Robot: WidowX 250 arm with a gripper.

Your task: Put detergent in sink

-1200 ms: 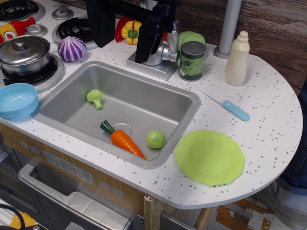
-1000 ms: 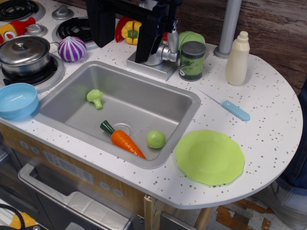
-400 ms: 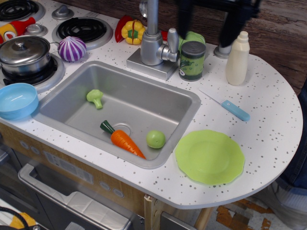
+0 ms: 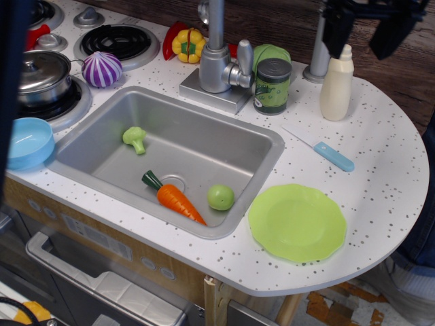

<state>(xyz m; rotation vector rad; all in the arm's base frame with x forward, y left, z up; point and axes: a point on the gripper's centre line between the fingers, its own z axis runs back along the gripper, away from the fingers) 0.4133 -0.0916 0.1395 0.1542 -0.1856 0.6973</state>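
I should next grab the cream-white bottle (image 4: 341, 66) by its body with my gripper, to put the detergent in the sink.
The detergent (image 4: 336, 87), a cream-white bottle with a narrow neck, stands upright on the counter at the back right, beside a grey pole. The sink (image 4: 238, 136) is the grey basin in the middle of the counter; it holds a toy broccoli, a carrot and a green ball. My gripper (image 4: 362, 35) is black and hangs at the top right, just above and slightly right of the bottle's cap. Its two fingers are spread apart, with nothing between them. The left finger (image 4: 338, 30) is right over the cap.
A green-labelled can (image 4: 272, 85) stands by the faucet (image 4: 216, 51), left of the bottle. A blue-handled knife (image 4: 326, 153) and a green plate (image 4: 297, 222) lie right of the sink. A blue bowl (image 4: 30, 141), pot and stove are on the left. A dark blurred band covers the left edge.
The gripper moved from over the faucet rightward along the back to above the detergent bottle. A dark band has come in at the left edge. The objects have not moved.
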